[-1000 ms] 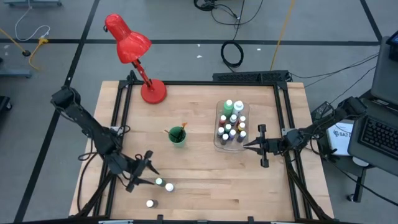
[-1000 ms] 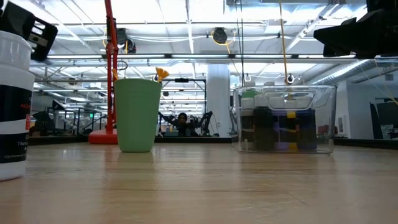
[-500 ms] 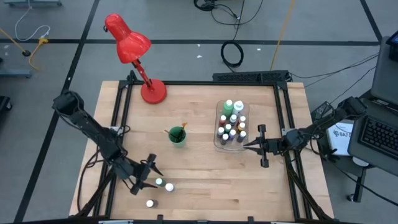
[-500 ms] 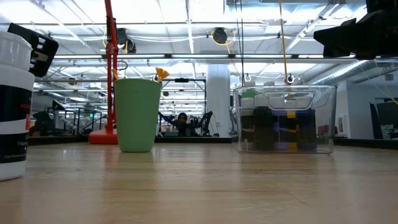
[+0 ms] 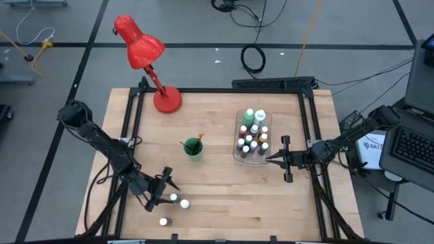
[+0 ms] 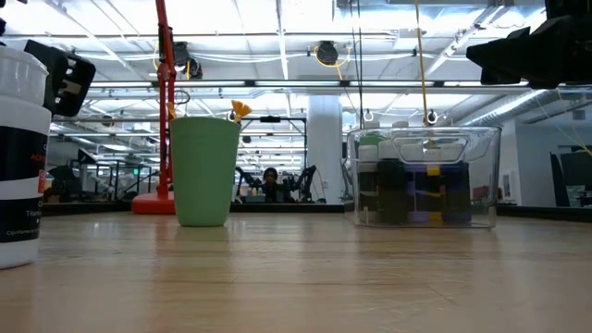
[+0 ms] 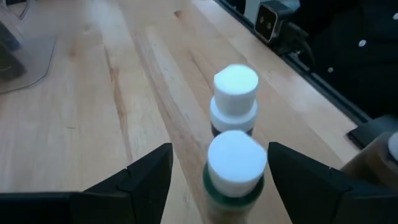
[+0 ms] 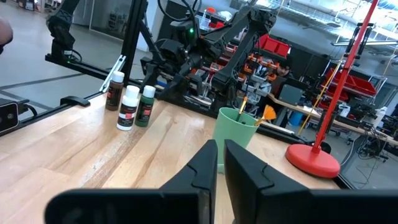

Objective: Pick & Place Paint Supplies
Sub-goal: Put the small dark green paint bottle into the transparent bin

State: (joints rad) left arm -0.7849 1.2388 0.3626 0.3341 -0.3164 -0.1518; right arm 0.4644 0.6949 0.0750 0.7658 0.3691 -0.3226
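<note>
My left gripper picks up the green bottle by its white cap (image 5: 174,197) next, to put it in the clear tray (image 5: 239,157).
Three small white-capped bottles stand upright near the table's near-left corner (image 5: 174,198), (image 5: 184,203), (image 5: 163,221). My left gripper (image 5: 165,190) is open around the green one. In its wrist view, its fingers stand either side of the green bottle (image 7: 236,168) with a gap on each side, and the white bottle (image 7: 235,99) stands behind. My right gripper (image 5: 271,158) hangs shut beside the clear tray (image 5: 239,157), which is full of bottles. The green cup (image 5: 193,148) holds brushes.
A red desk lamp (image 5: 167,100) stands at the far left of the table. Bare wood lies between the cup, the tray and the near edge. In the low view one white bottle (image 6: 18,157) stands close at the left. Black rails frame the table's sides.
My left gripper has moved a little toward the table's right and near edge, closing in on the three bottles until its open fingers stand around the green one. The bottles and my right arm have stayed still.
</note>
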